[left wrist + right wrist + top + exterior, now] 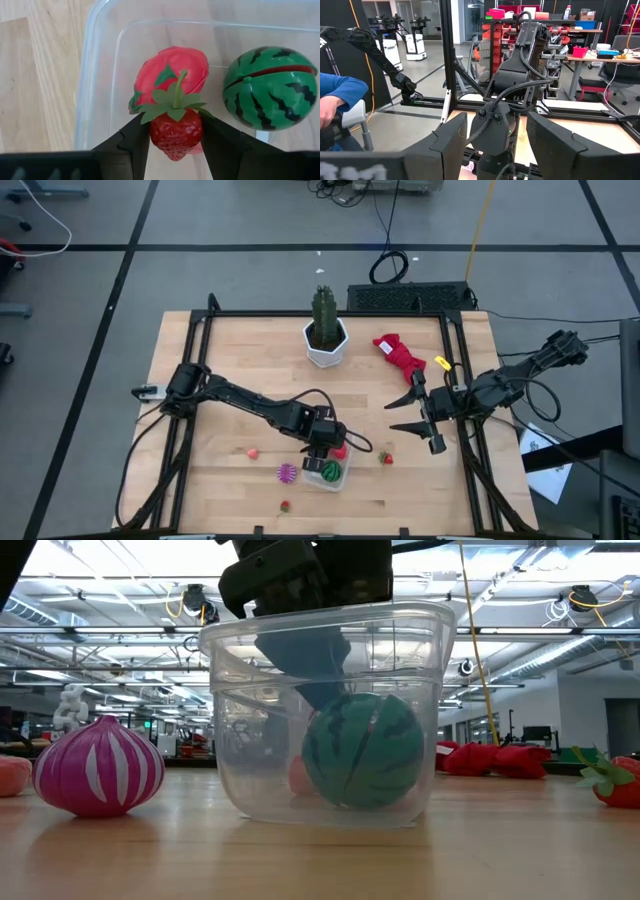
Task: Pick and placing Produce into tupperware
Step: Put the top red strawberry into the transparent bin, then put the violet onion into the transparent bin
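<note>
The small strawberry [176, 132] hangs inside the clear tupperware's rim and would stay there, so my left gripper should open its fingers.
The clear tupperware [322, 483] stands near the table's front edge, and it also shows in the low view [235, 720]. Inside lie a green striped ball [270, 89] and a larger red piece [172, 65]. My left gripper [175, 132] hangs over the tupperware [95, 60], pointing steeply down, shut on a small red strawberry [176, 135]. My right gripper [408, 415] waits raised at the table's right side, open, with nothing between its fingers [497, 145]. On the wood lie a purple piece [287, 473], a pink bit [252, 452], a red bit [285, 505] and another strawberry [385, 458]. My left gripper pinches the strawberry's red body [159, 134] between its two fingers [135, 140], one on each side. The fingers come from above, slanting down into the tupperware's mouth. The strawberry hangs with its green leaf cap and stem pointing away from the gripper, over the larger red piece.
A tall green cactus in a white pot [325, 340] stands at the table's far middle. A red cloth bundle [398, 355] lies at the far right. The black frame rails [200, 380] run along the table's sides. Bare wood lies between the cactus and the tupperware.
</note>
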`<state>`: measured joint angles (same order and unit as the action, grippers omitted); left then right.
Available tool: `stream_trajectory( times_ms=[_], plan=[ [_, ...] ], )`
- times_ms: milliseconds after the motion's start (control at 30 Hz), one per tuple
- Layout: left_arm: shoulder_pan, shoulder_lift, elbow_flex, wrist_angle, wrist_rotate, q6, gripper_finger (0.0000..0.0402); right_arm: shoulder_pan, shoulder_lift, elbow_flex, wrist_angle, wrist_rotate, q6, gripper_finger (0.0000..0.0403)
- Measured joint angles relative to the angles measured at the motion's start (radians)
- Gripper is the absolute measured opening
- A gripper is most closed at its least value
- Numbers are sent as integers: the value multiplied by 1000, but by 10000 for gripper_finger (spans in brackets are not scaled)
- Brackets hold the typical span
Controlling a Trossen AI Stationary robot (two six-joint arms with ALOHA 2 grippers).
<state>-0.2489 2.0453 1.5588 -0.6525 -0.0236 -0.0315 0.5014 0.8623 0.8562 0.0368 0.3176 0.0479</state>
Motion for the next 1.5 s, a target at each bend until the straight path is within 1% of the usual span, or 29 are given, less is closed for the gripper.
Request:
stream_trajectory(
  times_ms=[300, 400, 600, 700, 800, 867, 1000, 1100, 1167, 1233, 1333, 1400, 1500],
  plan=[
    [0, 0, 0, -1, 0, -3, 165, 0, 0, 0, 0, 0, 0, 196],
    [0, 0, 0, -3, 0, 0, 183, 0, 0, 0, 0, 0, 0, 196],
    [0, 0, 0, -2, 0, 2, 233, 0, 0, 0, 0, 0, 0, 196],
    [0, 0, 22, -29, 0, 2, 251, 0, 0, 0, -1, 0, 0, 196],
    [0, -2, 91, -118, 0, 12, 261, 0, 0, 0, -4, 0, 0, 196],
    [0, -2, 167, -230, 0, 11, 266, 0, 0, 0, -4, 0, 0, 196],
    [-13, -3, 379, -513, -2, -6, 263, 0, 0, 0, -4, 0, 0, 196],
    [-39, -3, 555, -715, -3, -54, 259, 0, 0, 0, -4, 0, 0, 196],
    [-63, -5, 662, -812, -3, -111, 258, 0, 0, 0, -6, -4, 0, 196],
    [-89, -9, 741, -885, -3, -174, 259, 0, 0, 0, -18, -5, 2, 196],
    [-138, -34, 762, -921, -35, -284, 259, 0, 0, 0, -43, -6, 35, 196],
    [-174, -51, 741, -918, -67, -358, 256, 0, 0, 1, -69, -7, 62, 196],
    [-222, -64, 695, -919, -81, -486, 252, 0, 0, 1, -107, -7, 101, 196]
  ],
)
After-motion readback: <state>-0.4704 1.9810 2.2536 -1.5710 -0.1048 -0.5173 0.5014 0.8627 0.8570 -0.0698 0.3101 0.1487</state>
